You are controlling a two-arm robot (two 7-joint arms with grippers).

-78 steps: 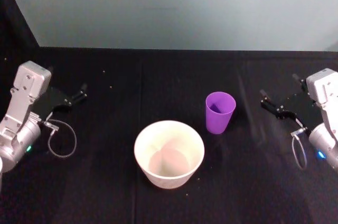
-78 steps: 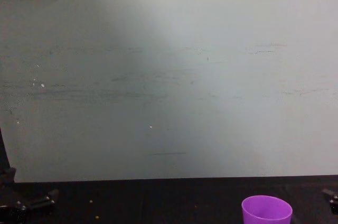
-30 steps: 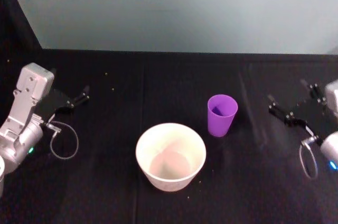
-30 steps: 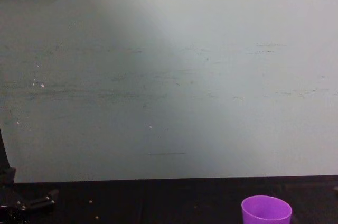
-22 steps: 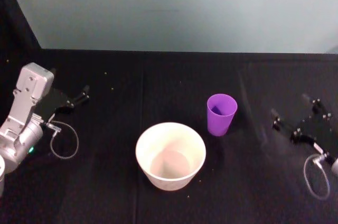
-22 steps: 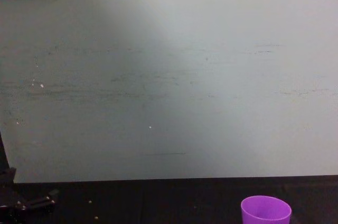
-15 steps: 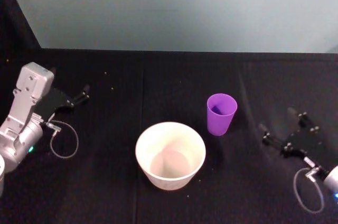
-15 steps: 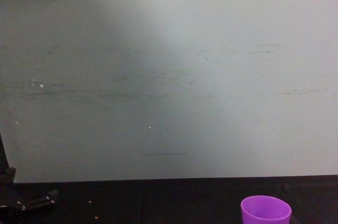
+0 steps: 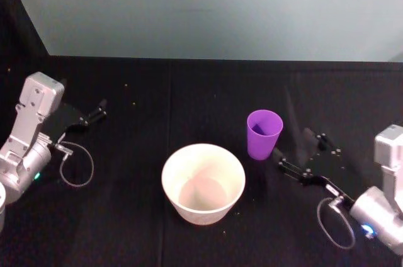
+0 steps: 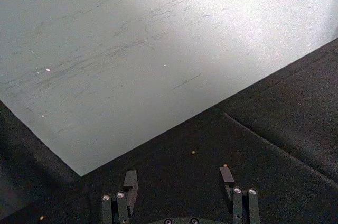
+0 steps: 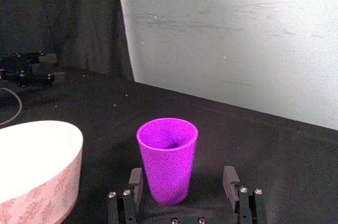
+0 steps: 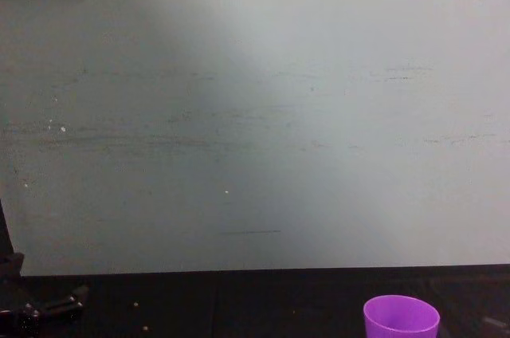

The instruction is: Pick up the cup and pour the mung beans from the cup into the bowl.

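Observation:
Next, my right gripper grabs the purple cup by the upper part of its side (image 11: 168, 161) to pour the mung beans into the white bowl (image 11: 37, 155).
The purple cup (image 9: 264, 135) stands upright on the black table, just right of and behind the white bowl (image 9: 203, 182). My right gripper (image 9: 302, 152) is low on the table to the cup's right, open and pointing at it. In the right wrist view the cup (image 11: 167, 160) stands just ahead of the gripper (image 11: 183, 179), centred between its spread fingers and untouched, with the bowl (image 11: 37, 155) beside it. The cup's inside is in shadow, so I cannot make out the mung beans. The cup's rim (image 12: 401, 318) also shows in the chest view. My left gripper (image 9: 94, 113) rests open at the table's left.
The table (image 9: 189, 97) is covered in black cloth and meets a pale wall (image 9: 220, 9) behind. A few loose beans (image 10: 193, 152) lie scattered on the cloth. In the left wrist view the left gripper (image 10: 178, 177) holds nothing.
My right gripper has swung in from the right edge, dropped low and turned toward the cup, ending close beside it. The left arm, cup and bowl have stayed put.

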